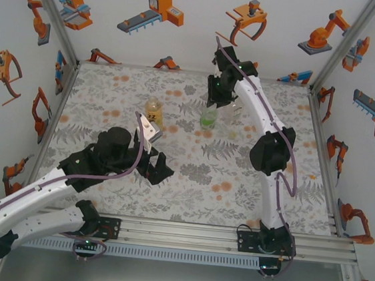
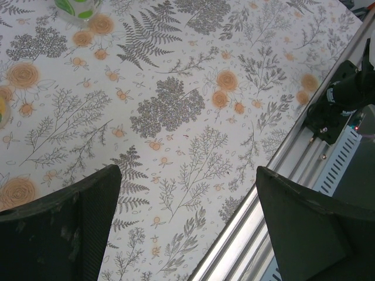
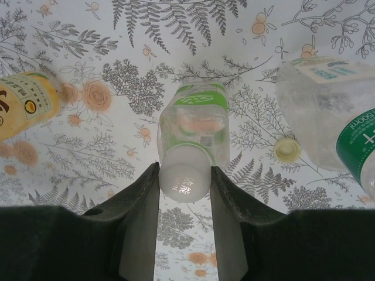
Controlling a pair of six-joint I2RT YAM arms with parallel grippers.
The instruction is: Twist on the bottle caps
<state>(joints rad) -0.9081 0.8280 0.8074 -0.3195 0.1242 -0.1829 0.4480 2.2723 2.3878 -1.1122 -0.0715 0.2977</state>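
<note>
The cap between my fingers is over the upright green bottle's neck and would rest on it, so it is time for my right gripper to open.
The short green bottle stands upright mid-table with a whitish cap on its neck. My right gripper is above it, shut on that cap, one finger touching each side. From above, the right gripper hangs over the green bottle. The amber bottle with the yellow label stands to its left, and also appears as the amber bottle. The clear bottle stands to the right, with a loose pale cap on the table beside it. My left gripper is open and holds nothing.
The left gripper hovers high over the flowered table cover, nearer the front. An aluminium rail runs along the front edge by the right arm's base. Printed walls enclose the table on three sides.
</note>
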